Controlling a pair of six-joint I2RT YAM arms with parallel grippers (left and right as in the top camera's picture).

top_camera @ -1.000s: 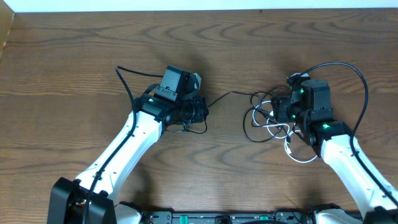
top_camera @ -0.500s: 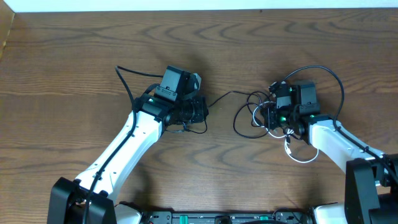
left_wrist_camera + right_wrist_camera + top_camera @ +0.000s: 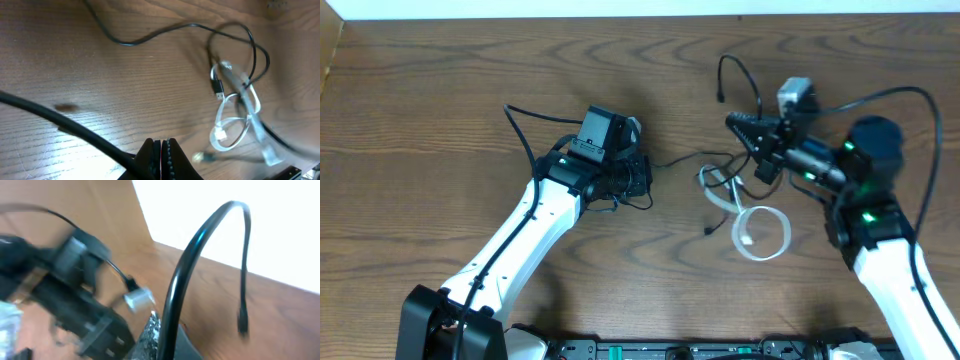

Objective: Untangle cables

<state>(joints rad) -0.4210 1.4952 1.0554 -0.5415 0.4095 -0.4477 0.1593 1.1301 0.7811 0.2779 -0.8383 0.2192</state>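
Note:
My left gripper should open now, because the black cable is over flat empty wood. It would let go of the cable by opening.
The black cable runs across the wooden table from my left gripper, which is shut on its near end, toward my right gripper. The right gripper is raised and shut on the same cable, whose free end arcs upward to a small plug. In the left wrist view the shut fingertips sit at the bottom edge, with the black cable looping beyond. The white cable lies in a loop on the table below the right gripper, also seen from the left wrist.
A small dark plug lies left of the white loop. Thick black arm wires curve over the right arm and behind the left arm. The table's far edge meets a white wall.
My right gripper closed on the black cable and rose toward the far edge, pulling the tangle apart. The white loop slid left and stayed on the table. The left arm held still.

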